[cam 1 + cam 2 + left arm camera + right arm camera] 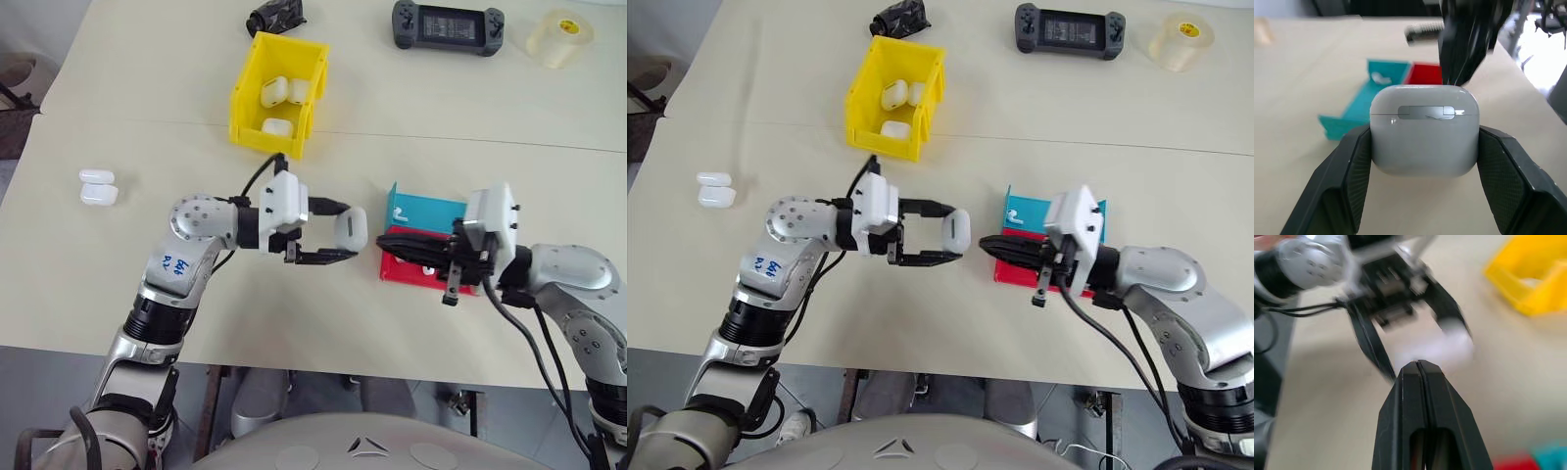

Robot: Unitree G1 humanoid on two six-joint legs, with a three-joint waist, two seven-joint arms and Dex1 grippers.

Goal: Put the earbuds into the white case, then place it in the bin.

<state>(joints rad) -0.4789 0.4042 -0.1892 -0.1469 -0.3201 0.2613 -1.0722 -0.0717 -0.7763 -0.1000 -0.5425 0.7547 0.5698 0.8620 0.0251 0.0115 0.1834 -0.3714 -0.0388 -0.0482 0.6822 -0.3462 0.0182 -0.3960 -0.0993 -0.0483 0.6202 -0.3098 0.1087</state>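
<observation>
The white case moves toward the bin in my left gripper, before its release. It is well short of the yellow bin and would drop onto the table if I opened now.
My left gripper is shut on the white case and holds it level above the table, right of centre. The case's lid is closed. My right gripper is shut with nothing visible between its fingers. It points at the case from the right, a short gap away, over the red tray. The yellow bin stands further back on the table with three white cases inside. A tiny white earbud lies in the blue tray.
The blue tray and the red tray lie under my right gripper. Two more white cases rest at the far left. At the back are a black object, a game controller and a tape roll.
</observation>
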